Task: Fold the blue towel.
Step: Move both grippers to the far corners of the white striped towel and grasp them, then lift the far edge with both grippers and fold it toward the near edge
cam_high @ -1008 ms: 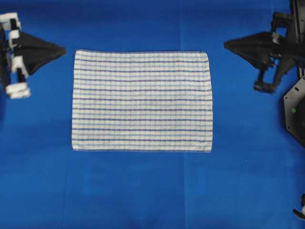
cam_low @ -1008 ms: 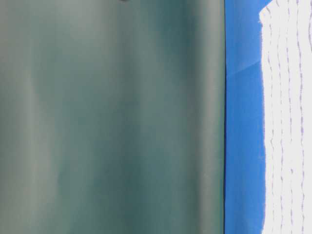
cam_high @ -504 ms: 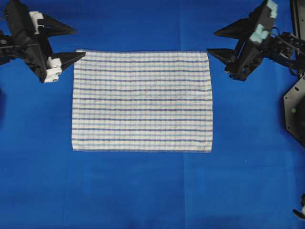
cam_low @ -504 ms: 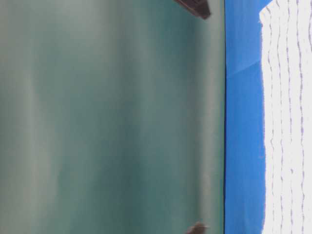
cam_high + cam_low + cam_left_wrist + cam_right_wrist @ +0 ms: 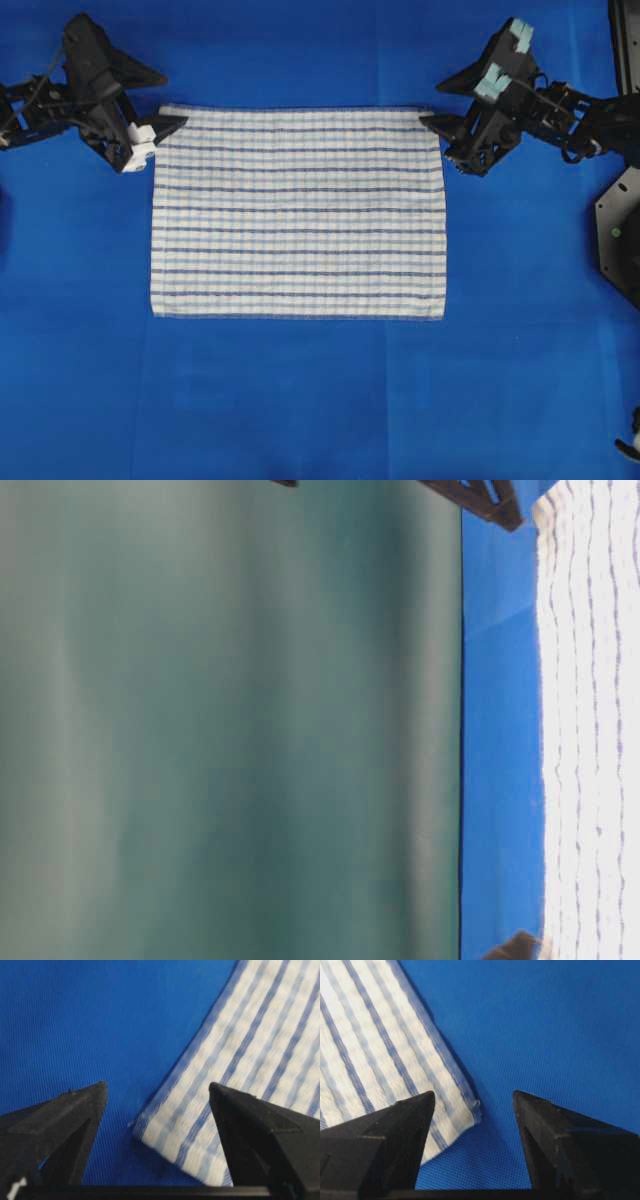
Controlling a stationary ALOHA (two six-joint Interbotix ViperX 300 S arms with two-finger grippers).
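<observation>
Next, my right gripper pinches the white striped towel point(image 5: 298, 212) by its free corner point(image 5: 428, 113) to fold it, since the towel's middle lies flat and tight to the table.
The blue towel point(image 5: 298, 212), white with thin blue check stripes, lies flat and spread out on the blue covering. My left gripper point(image 5: 176, 98) stands open at its far left corner. In the left wrist view the gripper point(image 5: 157, 1087) straddles that corner of the towel point(image 5: 240, 1050), one fingertip point(image 5: 227, 1105) over the cloth and the other over the bare covering. My right gripper point(image 5: 430, 102) stands open at the far right corner. In the right wrist view the gripper point(image 5: 473, 1095) has the towel point(image 5: 380, 1055) corner between its tips. Neither holds the cloth.
The plain blue table covering point(image 5: 300, 400) runs all round the towel. Black arm hardware point(image 5: 620, 240) stands at the right edge. The table-level view is mostly a green backdrop point(image 5: 230, 730), with the towel point(image 5: 590, 730) in a strip at the right.
Both grippers were shut and away from the towel a second ago. They have opened and moved inward and down to the towel's two far corners. The towel has not moved.
</observation>
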